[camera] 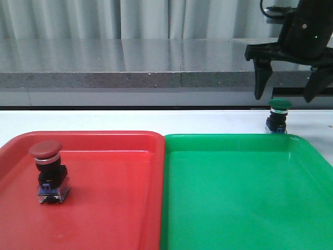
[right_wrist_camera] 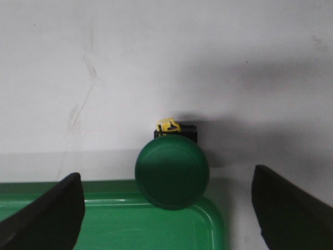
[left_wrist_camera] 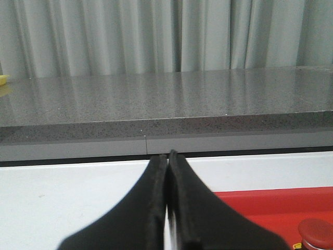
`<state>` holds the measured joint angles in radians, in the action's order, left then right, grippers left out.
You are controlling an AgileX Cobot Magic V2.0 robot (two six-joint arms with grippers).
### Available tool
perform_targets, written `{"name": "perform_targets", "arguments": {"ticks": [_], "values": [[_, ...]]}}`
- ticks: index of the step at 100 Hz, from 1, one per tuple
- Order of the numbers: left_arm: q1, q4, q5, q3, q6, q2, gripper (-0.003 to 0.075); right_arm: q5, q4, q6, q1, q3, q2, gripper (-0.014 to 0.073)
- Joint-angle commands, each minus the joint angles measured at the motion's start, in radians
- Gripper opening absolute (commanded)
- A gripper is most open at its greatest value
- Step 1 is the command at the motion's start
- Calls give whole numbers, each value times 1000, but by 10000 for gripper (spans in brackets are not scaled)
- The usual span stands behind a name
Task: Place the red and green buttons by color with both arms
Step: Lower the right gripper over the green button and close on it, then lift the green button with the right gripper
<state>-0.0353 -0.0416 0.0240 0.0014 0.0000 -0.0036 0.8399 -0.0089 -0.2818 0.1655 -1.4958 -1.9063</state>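
My right gripper's fingers stop above the green button's cap (camera: 280, 103), so closing now would miss the cap. The gripper lowers, before it closes on the cap.
The red button (camera: 48, 169) stands upright in the red tray (camera: 114, 156), at its left side; its cap also shows in the left wrist view (left_wrist_camera: 317, 234). The green button (camera: 278, 115) stands on the white table just behind the green tray's (camera: 244, 198) far right corner. My right gripper (camera: 286, 97) hangs open just above it, one finger to each side and not touching; in the right wrist view (right_wrist_camera: 166, 174) the green cap (right_wrist_camera: 171, 171) sits between the spread fingers. My left gripper (left_wrist_camera: 167, 156) is shut and empty, out of the front view.
The two trays lie side by side with their rims touching. A grey stone ledge (camera: 130, 67) and a curtain run along the back of the white table (camera: 130, 121). The red tray's corner (left_wrist_camera: 270, 203) lies beside my left fingers.
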Motion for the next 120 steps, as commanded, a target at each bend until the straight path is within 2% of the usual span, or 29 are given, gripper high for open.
{"name": "perform_targets", "arguments": {"ticks": [1, 30, 37, 47, 59, 70, 92, 120], "values": [[1, -10, -73, 11, 0, -32, -20, -19, -6, -3, -2, -47, 15, 647], [1, -10, -73, 11, 0, -32, -20, -6, -6, -3, -3, -79, -45, 647], [1, -10, -73, 11, 0, -32, -20, 14, -6, -3, -3, -90, -55, 622], [1, -10, -73, 11, 0, -32, -20, 25, -6, -3, -3, -97, -57, 507], [1, -10, -73, 11, 0, -32, -20, 32, -6, -3, -3, -106, -57, 305], [1, -10, -73, 11, 0, -32, -20, 32, -6, -3, -3, -109, -57, 225], [1, -10, -73, 11, 0, -32, -20, 35, -9, -3, -3, -110, -33, 220], [1, -10, -73, 11, 0, -32, -20, 42, -23, -3, 10, -110, 124, 220]]}}
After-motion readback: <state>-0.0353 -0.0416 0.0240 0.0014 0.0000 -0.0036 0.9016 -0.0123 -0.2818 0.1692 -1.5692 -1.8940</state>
